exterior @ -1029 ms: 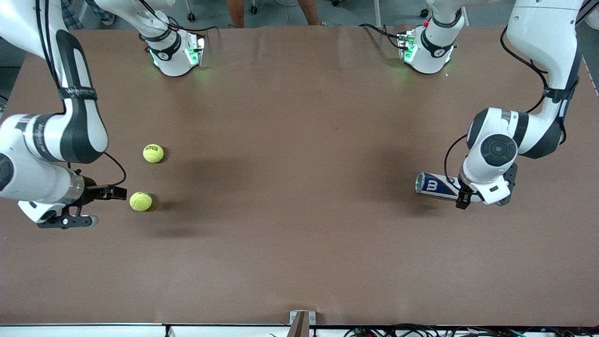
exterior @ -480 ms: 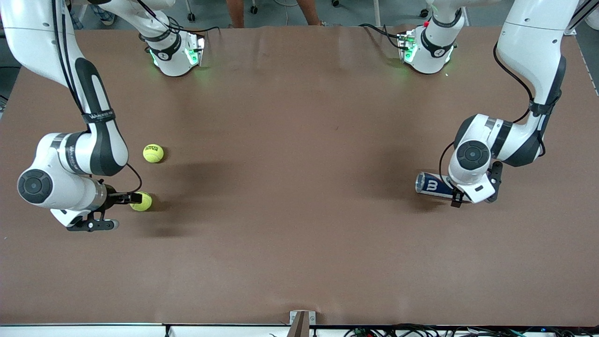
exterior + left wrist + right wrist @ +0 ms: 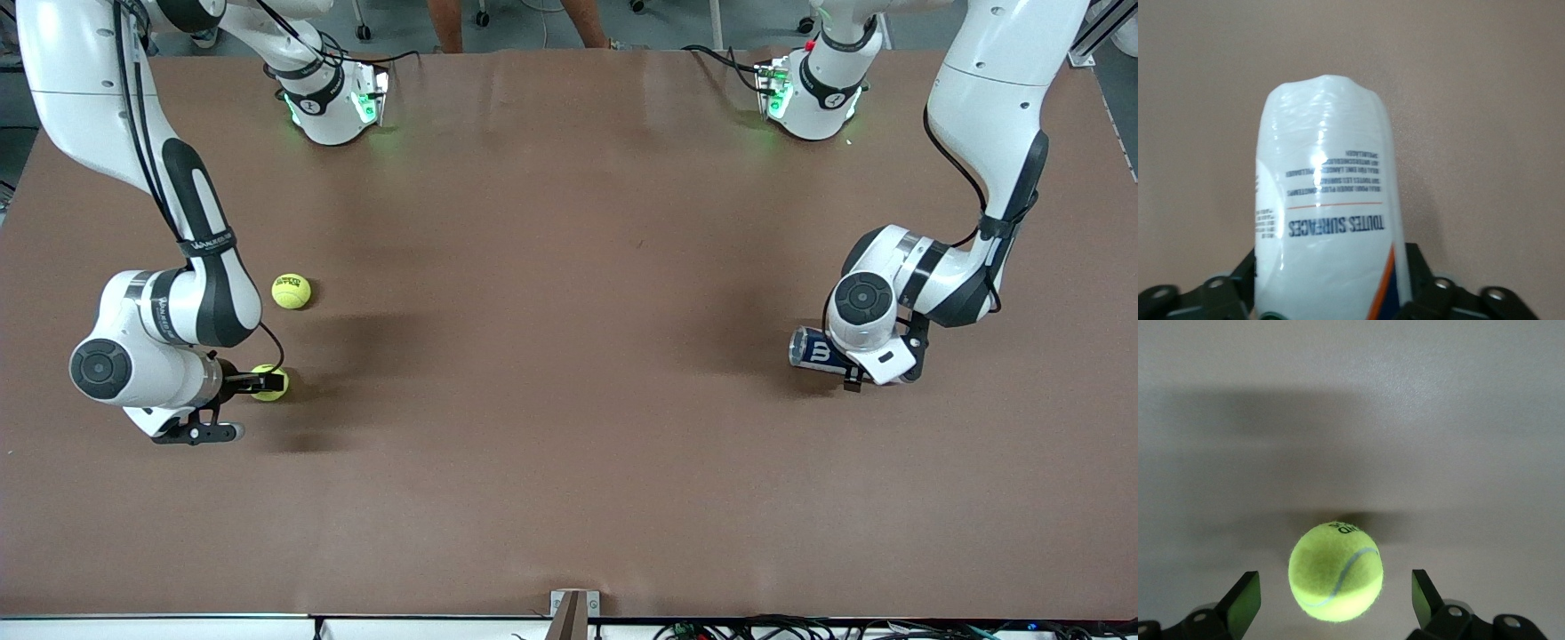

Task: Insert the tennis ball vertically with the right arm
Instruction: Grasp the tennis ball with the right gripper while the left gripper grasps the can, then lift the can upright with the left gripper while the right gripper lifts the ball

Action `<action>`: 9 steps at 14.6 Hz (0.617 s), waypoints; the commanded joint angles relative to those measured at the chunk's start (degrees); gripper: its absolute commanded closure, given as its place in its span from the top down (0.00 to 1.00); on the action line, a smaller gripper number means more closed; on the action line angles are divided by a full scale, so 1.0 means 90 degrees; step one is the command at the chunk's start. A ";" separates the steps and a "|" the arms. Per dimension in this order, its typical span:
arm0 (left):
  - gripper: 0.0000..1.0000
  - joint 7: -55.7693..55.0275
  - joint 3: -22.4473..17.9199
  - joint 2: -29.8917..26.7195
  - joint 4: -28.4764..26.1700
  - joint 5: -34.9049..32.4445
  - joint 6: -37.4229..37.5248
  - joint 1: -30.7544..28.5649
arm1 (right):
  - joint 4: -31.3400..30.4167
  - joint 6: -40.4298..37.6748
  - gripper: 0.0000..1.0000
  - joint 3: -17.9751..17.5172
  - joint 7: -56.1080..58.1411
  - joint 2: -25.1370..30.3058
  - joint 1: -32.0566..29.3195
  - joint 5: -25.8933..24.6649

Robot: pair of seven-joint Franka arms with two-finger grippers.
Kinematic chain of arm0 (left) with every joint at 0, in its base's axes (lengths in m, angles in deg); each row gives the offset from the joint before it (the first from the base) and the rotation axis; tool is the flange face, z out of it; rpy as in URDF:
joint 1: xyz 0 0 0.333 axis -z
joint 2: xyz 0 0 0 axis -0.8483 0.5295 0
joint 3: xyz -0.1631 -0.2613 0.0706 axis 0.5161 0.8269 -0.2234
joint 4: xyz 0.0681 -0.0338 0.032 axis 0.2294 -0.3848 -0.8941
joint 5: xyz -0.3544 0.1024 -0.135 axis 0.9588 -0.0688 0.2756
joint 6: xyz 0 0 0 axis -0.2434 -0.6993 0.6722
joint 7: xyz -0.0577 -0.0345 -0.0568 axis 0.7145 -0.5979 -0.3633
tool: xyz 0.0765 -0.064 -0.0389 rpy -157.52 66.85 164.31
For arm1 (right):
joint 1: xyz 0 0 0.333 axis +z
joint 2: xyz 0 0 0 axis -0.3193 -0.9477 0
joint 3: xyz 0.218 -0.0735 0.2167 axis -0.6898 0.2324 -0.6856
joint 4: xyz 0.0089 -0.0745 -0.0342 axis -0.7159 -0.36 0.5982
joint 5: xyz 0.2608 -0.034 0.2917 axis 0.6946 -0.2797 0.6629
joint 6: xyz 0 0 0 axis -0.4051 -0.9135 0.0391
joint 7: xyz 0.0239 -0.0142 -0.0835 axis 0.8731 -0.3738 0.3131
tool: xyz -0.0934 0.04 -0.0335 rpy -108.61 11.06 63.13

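The right gripper's fingers stop short of the tennis ball's middle and would miss if they closed now, so they should move down about 4 cm before closing on the ball.
A yellow tennis ball (image 3: 265,395) lies on the brown table toward the right arm's end. My right gripper (image 3: 267,384) is low over the table and open, with the tennis ball's middle still below its fingertips (image 3: 1245,597) and a gap on each side. A white and blue ball can (image 3: 813,349) lies on its side toward the left arm's end. My left gripper (image 3: 842,366) is down on it, and its fingers (image 3: 1415,267) sit open on either side of the can (image 3: 1328,200).
A second tennis ball (image 3: 291,291) rests farther from the front camera than the first, a short way from the right arm's forearm. The brown table (image 3: 569,373) stretches bare between the two arms.
My right gripper has come down until its fingers are just above the tennis ball. My left hand has moved along the can toward its open end.
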 commanded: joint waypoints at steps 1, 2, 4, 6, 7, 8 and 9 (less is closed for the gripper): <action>0.64 -0.0182 -0.0005 -0.0017 0.0010 -0.0145 -0.0052 0.0013 | -0.0015 0.0082 1.00 -0.0042 -0.0037 -0.0129 -0.0063 0.0058; 0.63 -0.0172 -0.0005 -0.0017 0.0010 -0.0145 -0.0043 0.0003 | -0.0015 0.0082 1.00 -0.0042 -0.0037 -0.0149 -0.0063 0.0096; 0.62 -0.0094 0.0005 0.0012 0.0049 -0.0086 0.0006 0.0013 | -0.0006 0.0091 1.00 -0.0042 -0.0027 -0.0207 -0.0063 0.0175; 0.62 0.0023 0.0054 0.0022 0.0078 -0.0047 0.0016 0.0013 | -0.0015 0.0179 1.00 -0.0042 -0.0027 -0.0285 -0.0073 0.0175; 0.62 0.0159 0.0083 0.0012 0.0098 0.0030 0.0016 0.0013 | -0.0015 0.0189 1.00 -0.0042 -0.0027 -0.0305 -0.0073 0.0175; 0.62 0.0276 0.0190 0.0012 0.0175 0.0196 0.0016 -0.0026 | -0.0015 0.0189 1.00 -0.0042 -0.0027 -0.0315 -0.0092 0.0175; 0.62 0.0480 0.0345 0.0002 0.0302 0.0468 0.0016 -0.0084 | -0.0015 0.0189 1.00 -0.0042 -0.0018 -0.0325 -0.0092 0.0175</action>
